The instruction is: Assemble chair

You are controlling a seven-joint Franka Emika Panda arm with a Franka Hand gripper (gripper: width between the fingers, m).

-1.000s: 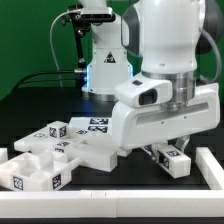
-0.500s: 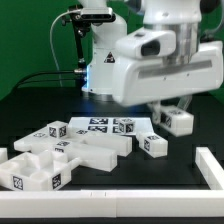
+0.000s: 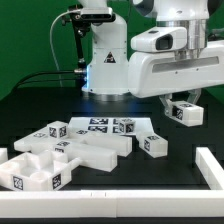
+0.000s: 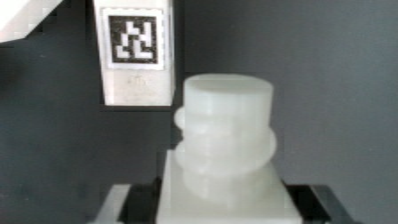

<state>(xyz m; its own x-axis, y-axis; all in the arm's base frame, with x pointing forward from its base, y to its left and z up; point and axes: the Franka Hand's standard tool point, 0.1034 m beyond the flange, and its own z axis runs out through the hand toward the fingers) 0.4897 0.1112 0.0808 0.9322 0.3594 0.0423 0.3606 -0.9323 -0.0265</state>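
My gripper should keep holding the white tagged block and lower it about 7 cm before letting go, because the block is hanging above the table and would fall if I opened now.
My gripper point(image 3: 183, 103) is shut on a small white chair part point(image 3: 186, 114) with a marker tag and holds it well above the table, at the exterior view's right. In the wrist view this part point(image 4: 222, 130) has a rounded cylindrical end and a square base, and sits between my dark fingers point(image 4: 313, 205). A pile of white tagged chair parts point(image 3: 60, 152) lies on the table at the exterior view's left. A small white tagged block point(image 3: 153, 144) lies alone beside the pile.
A white raised border point(image 3: 120, 205) runs along the table's front and turns up the right side point(image 3: 212, 168). The marker board point(image 3: 110, 126) lies behind the pile. A long white tagged part point(image 4: 139, 55) lies on the dark table below my gripper.
My gripper has risen from table level with the small white part in it and moved slightly to the exterior view's right. The pile has not moved.
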